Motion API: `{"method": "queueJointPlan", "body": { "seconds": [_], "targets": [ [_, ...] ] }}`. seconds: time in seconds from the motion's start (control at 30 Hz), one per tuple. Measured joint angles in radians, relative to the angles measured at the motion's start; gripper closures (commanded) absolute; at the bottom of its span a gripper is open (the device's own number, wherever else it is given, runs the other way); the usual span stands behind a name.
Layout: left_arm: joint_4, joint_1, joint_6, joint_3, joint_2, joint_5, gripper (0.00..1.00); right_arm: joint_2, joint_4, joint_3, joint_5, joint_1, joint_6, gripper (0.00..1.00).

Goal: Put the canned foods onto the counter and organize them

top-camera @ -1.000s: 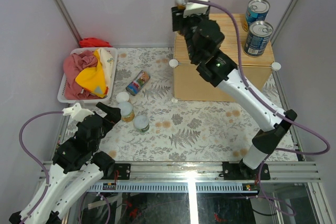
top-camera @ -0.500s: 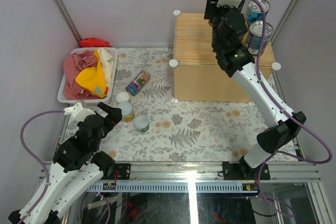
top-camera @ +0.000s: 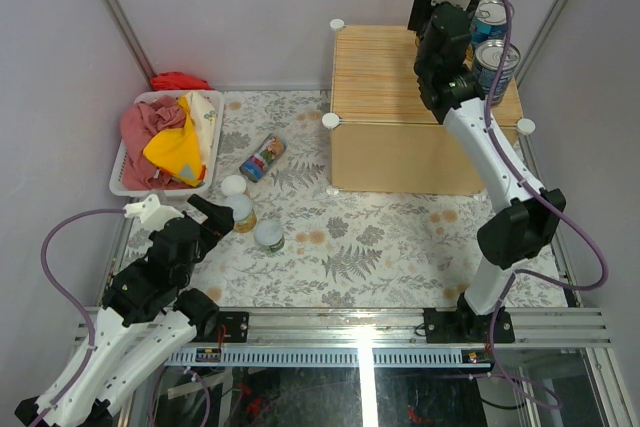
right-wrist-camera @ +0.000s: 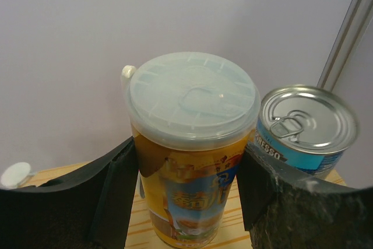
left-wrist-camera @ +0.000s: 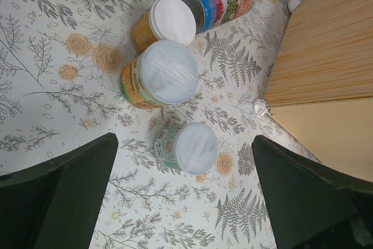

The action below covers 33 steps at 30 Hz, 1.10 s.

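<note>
My right gripper lowers the jar next, before opening. The jar's base hangs above the wood grain, so opening now would bring the jar down onto the counter.
My right gripper (top-camera: 428,9) is shut on an orange-yellow jar (right-wrist-camera: 192,161) with a pale lid and holds it upright at the back of the wood-grain counter (top-camera: 380,67), close beside a blue-labelled tin (right-wrist-camera: 307,126). Two blue tins (top-camera: 490,17) (top-camera: 497,62) stand on the counter's right side. My left gripper (left-wrist-camera: 186,202) is open and empty, low over the floral table. Below it are a short pale-lidded can (left-wrist-camera: 187,147), two orange jars (left-wrist-camera: 160,75) (left-wrist-camera: 166,23) and a slim multicoloured can (left-wrist-camera: 224,1) lying on its side.
A white basket (top-camera: 130,182) with red and yellow cloths stands at the left. A red cloth (top-camera: 180,80) lies behind it. The counter's corner with a white knob (left-wrist-camera: 259,107) is to the right of the cans. Metal frame posts run up both back corners.
My right arm has carried the jar from the counter's back left corner rightward to beside the blue tins. The left arm has barely moved.
</note>
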Motion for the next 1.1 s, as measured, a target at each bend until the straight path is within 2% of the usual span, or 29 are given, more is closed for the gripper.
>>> {"method": "queueJointPlan", "body": {
  "seconds": [0.33, 1.1],
  "targets": [
    [0.000, -0.001, -0.008, 0.000, 0.002, -0.001, 0.00, 0.121, -0.081, 0.059, -0.008, -0.024, 0.020, 1.00],
    [0.000, -0.002, -0.012, 0.000, 0.002, -0.012, 0.00, 0.127, -0.049, 0.061, -0.008, -0.055, 0.034, 1.00]
  ]
}}
